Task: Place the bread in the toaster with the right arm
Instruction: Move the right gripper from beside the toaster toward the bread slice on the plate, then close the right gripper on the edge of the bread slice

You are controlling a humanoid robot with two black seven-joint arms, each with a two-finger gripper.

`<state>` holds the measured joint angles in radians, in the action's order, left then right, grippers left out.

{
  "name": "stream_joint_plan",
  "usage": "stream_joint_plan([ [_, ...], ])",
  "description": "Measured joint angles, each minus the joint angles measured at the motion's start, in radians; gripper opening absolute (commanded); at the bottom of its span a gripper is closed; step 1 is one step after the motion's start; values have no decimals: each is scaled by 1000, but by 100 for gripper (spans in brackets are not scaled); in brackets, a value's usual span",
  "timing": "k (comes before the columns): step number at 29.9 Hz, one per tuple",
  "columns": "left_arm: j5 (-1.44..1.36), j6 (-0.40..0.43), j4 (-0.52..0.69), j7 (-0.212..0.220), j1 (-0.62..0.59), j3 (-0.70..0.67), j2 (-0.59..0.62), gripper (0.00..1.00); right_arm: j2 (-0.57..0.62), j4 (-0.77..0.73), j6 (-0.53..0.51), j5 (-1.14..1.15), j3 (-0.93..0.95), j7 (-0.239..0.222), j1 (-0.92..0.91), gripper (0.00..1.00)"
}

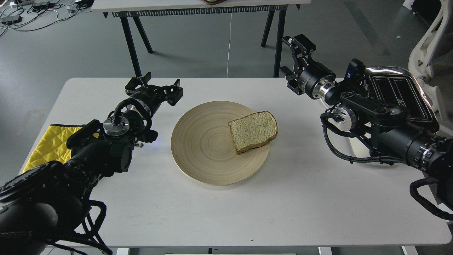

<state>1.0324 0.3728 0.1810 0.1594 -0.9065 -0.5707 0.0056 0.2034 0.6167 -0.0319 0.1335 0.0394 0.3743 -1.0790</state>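
Note:
My right gripper is to grab the bread slice by its crust edge (pixel 275 124) next, so that it can put the bread in the toaster (pixel 407 90).
The bread (pixel 253 131), a tan slice with brown crust, lies flat on the right part of the round wooden plate (pixel 201 148) at the table's middle. The toaster (pixel 407 90), with a chrome top and two slots, stands at the table's far right, partly hidden by my right arm. My right gripper (pixel 289 58) is open and empty, raised above the table's back edge, up and to the right of the bread. My left gripper (pixel 155 85) is open and empty, over the table left of the plate.
A yellow quilted cloth (pixel 47 145) lies at the table's left edge under my left arm. A second table (pixel 198 7) on black legs stands behind. A white chair (pixel 430 39) is beside the toaster. The white table (pixel 247 212) is bare in front of the plate.

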Motion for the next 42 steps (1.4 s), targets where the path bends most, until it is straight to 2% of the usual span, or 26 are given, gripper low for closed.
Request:
stream_joint_plan([
  [3,0,0,0,0,0,0,0,100,0,22,84,5,-84,0,-10,100],
  [7,0,0,0,0,0,0,-1,100,2,36,143,5,-175,0,-15,100],
  [15,0,0,0,0,-1,0,-1,100,32,49,157,6,-297,-2,-2,99],
  [28,0,0,0,0,-2,0,-1,100,-3,76,174,2,-306,-4,68,95],
  [31,0,0,0,0,-1,0,-1,100,-11,90,194,5,-308,-14,79,88],
  [42,0,0,0,0,-2,0,-1,100,-20,123,207,50,-311,-49,92,75],
])
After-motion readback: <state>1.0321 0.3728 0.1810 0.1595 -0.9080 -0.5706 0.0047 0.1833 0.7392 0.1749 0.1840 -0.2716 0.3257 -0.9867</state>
